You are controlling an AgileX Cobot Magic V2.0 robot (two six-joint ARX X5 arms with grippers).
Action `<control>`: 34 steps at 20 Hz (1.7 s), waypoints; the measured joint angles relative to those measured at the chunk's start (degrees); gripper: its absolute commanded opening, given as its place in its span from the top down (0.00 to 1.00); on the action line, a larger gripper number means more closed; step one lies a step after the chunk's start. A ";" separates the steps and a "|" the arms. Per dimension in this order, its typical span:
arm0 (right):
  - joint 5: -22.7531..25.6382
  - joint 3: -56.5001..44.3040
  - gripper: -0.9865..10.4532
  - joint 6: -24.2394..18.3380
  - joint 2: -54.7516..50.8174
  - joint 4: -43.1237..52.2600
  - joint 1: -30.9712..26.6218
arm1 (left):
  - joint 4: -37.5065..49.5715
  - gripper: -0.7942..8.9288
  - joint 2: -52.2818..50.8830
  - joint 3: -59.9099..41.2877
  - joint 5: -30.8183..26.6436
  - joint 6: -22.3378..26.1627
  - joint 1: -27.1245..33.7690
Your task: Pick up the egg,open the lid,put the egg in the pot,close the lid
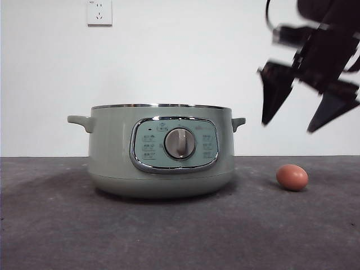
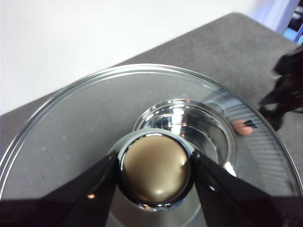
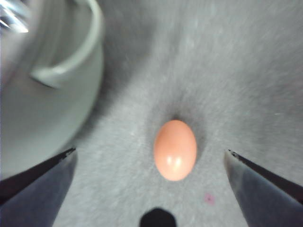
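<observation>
I should next grab the reddish-brown egg across its middle (image 1: 292,178) with my right gripper, because the egg is lying on its side and its rounded ends slope away.
The reddish-brown egg (image 1: 292,177) lies on the dark table to the right of the sage-green pot (image 1: 112,152). My right gripper (image 1: 287,126) hangs open above the egg. In the right wrist view the egg (image 3: 175,150) lies between the wide-open jaws of that gripper (image 3: 149,152), with the pot's handle (image 3: 71,61) beside it. My left gripper (image 2: 154,161) is shut on the knob (image 2: 156,170) of the glass lid (image 2: 71,127) and holds it above the open pot. Through the glass I see the pot's steel inside (image 2: 189,123) and the egg (image 2: 244,127). The lid is out of the front view.
The pot's top rim (image 1: 160,106) stands uncovered, its control panel and silver dial (image 1: 180,143) facing the front camera. A white wall with a socket (image 1: 99,12) is behind the table. The grey table surface (image 1: 56,225) stretches in front of the pot.
</observation>
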 measured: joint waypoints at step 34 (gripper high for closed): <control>4.39 0.87 0.92 2.19 -1.66 1.62 0.44 | -1.29 0.93 -18.29 -12.00 -3.30 -0.55 0.00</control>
